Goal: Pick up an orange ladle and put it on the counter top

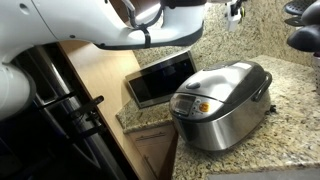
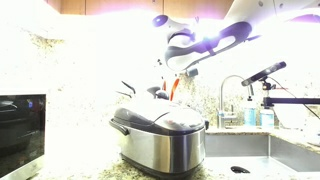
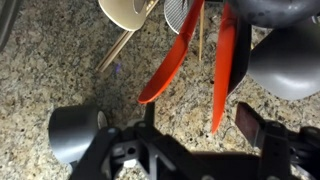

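Observation:
The ladle's lower end [image 3: 216, 120] reaches past the ends of both fingers and the wider orange utensil stops short, so the robot's gripper should close on the orange ladle [image 3: 226, 70].
The orange ladle [image 3: 226, 70] shows in the wrist view as a straight bright orange stick among other utensils. Its lower end lies between my gripper's fingers, nearer the right one. My gripper [image 3: 198, 112] is open and holds nothing. In an exterior view the gripper [image 2: 178, 72] hangs above and behind the rice cooker, with a strip of orange [image 2: 175, 88] just below it. The speckled granite counter top [image 1: 290, 110] carries the rice cooker and also shows in an exterior view [image 2: 70, 168].
A silver rice cooker [image 1: 220, 102] [image 2: 160, 135] stands on the counter. A second, wider orange utensil [image 3: 172, 62], a wooden spoon [image 3: 125, 12] and black ladles [image 3: 290, 60] crowd around the ladle. A faucet [image 2: 232, 92] and sink are beside the cooker. A dark appliance [image 1: 160, 78] sits at the counter's back.

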